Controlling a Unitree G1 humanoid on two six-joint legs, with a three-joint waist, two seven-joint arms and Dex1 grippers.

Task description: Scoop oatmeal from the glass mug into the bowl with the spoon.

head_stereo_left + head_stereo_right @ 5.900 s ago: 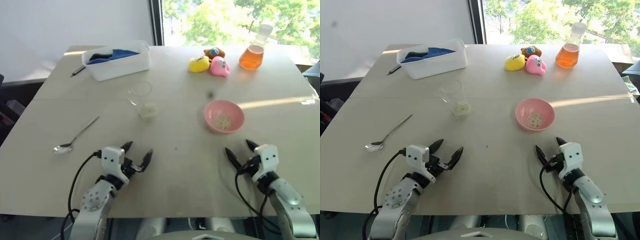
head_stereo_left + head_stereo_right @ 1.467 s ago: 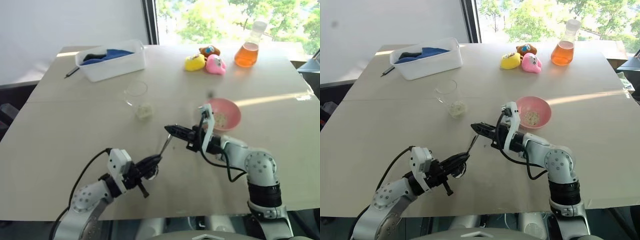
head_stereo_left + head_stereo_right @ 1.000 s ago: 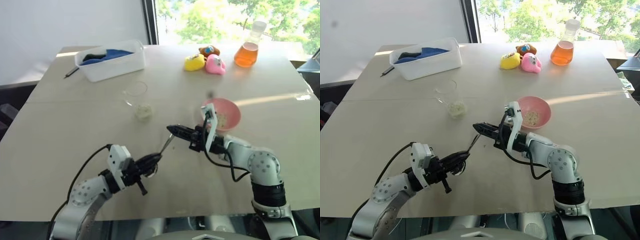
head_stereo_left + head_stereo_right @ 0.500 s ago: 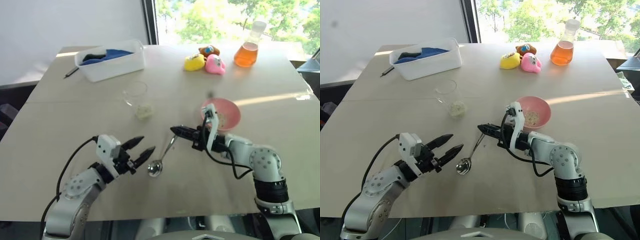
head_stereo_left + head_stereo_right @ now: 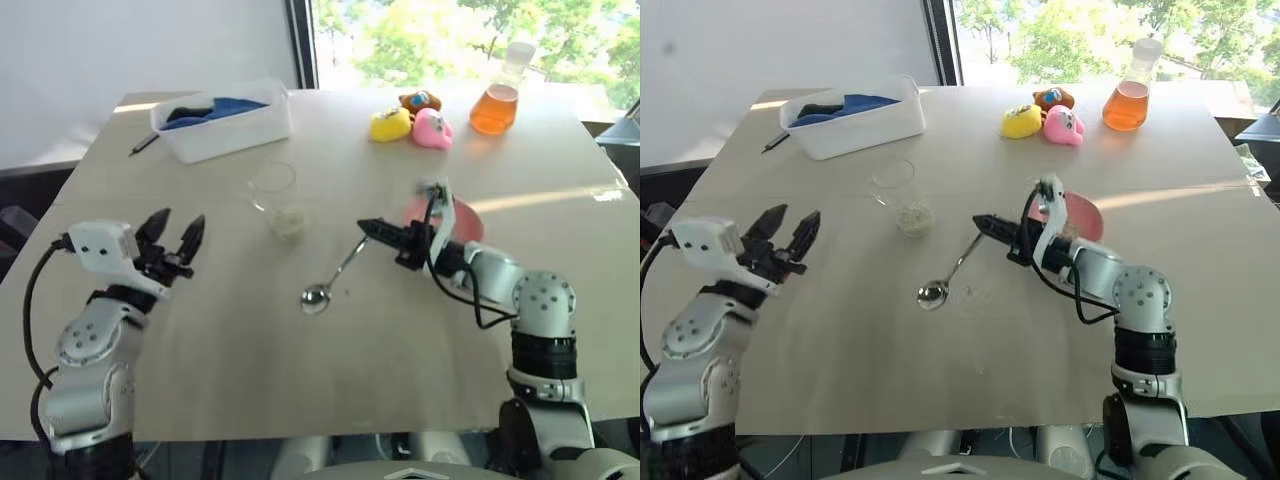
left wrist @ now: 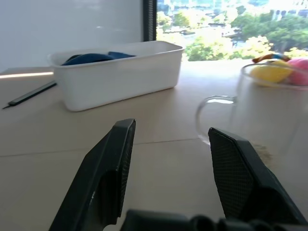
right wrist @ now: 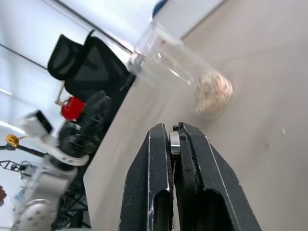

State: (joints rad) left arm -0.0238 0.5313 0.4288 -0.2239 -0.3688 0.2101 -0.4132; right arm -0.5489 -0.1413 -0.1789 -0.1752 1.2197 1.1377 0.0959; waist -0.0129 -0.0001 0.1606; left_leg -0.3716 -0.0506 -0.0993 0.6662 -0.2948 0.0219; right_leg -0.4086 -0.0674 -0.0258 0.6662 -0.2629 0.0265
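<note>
The wide glass mug has loose oatmeal (image 5: 289,224) at its bottom. I should next hold the mug upright with my left gripper by its clear handle (image 5: 257,196).
The spoon (image 5: 343,265) hangs slanted over the table's middle, its handle tip pinched in my shut right gripper (image 5: 364,227) and its small bowl end low near the tabletop. My left gripper (image 5: 180,221) stands open and empty at the table's left side, raised, well apart from the spoon. The glass mug (image 5: 273,188) stands between the two grippers, farther back, with oatmeal (image 5: 290,222) at its bottom. In the left wrist view the glass mug (image 6: 262,113) is just beyond the open fingers (image 6: 108,163). The pink bowl (image 5: 468,219) sits behind my right wrist, partly hidden.
A white tub (image 5: 222,119) with blue cloth stands at the back left, a dark pen (image 5: 147,143) beside it. Yellow and pink toys (image 5: 415,126) and a flask of orange liquid (image 5: 500,105) stand at the back right.
My left gripper let go of the spoon's bowl end, opened, and swung up and to the left. The right gripper kept the handle and moved slightly away from me.
</note>
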